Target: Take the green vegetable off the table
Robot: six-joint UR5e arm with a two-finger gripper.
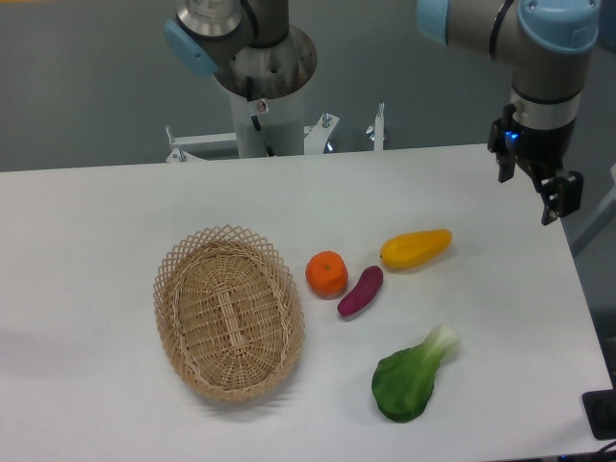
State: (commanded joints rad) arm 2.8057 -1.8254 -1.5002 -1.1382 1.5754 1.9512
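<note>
Next, my gripper picks up the green vegetable (410,377) by its pale stem (440,341).
The green vegetable (410,377) lies flat on the white table (96,241) at the front right. It has a broad dark green leaf toward the front and a pale stem pointing back right. My gripper (530,195) hangs above the table's far right edge, well behind and to the right of the vegetable. Its two fingers stand apart with nothing between them.
A woven wicker basket (229,313) stands left of centre. An orange (326,274), a purple eggplant-like piece (360,291) and a yellow oblong fruit (415,249) lie between the basket and my gripper. The arm's base column (265,96) stands behind the table.
</note>
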